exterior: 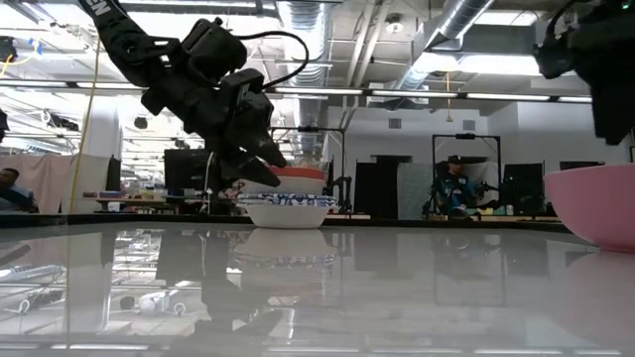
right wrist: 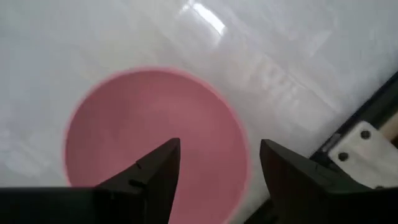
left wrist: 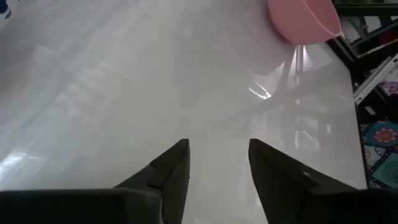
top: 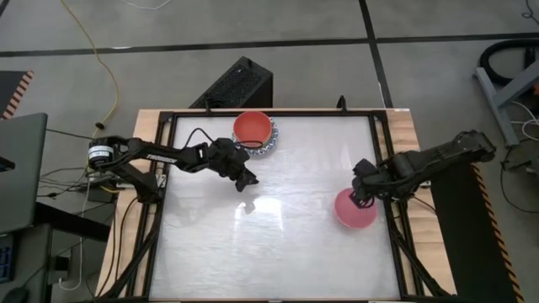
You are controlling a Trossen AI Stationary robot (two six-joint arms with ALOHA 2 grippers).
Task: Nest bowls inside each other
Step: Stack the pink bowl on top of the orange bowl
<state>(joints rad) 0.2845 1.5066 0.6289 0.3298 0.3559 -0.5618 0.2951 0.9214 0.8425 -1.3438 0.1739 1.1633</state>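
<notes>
I will grab the pink bowl by its rim [top: 373, 220] with my right gripper next, so that I can nest it inside the red bowl [top: 253, 127].
A red bowl [top: 253, 127] sits nested in a white bowl with a blue-patterned rim [top: 268, 147] at the table's far middle; in the low view the red bowl [exterior: 298, 174] sits in the patterned one [exterior: 288, 210], whose base rests on the table. My left gripper [top: 245, 179] hangs open just near-left of this stack, above the table, its fingers [left wrist: 168, 171] around nothing. A pink bowl [top: 354, 209] stands upright on the table at the right. My right gripper [right wrist: 217, 155] is open and points down above the pink bowl [right wrist: 155, 143], clear of it.
A black frame [top: 160, 194] borders the glossy white tabletop [top: 278, 244]. A black box [top: 238, 84] stands beyond the far edge and a laptop [top: 17, 168] lies off the left side. The near half of the table is bare surface.
</notes>
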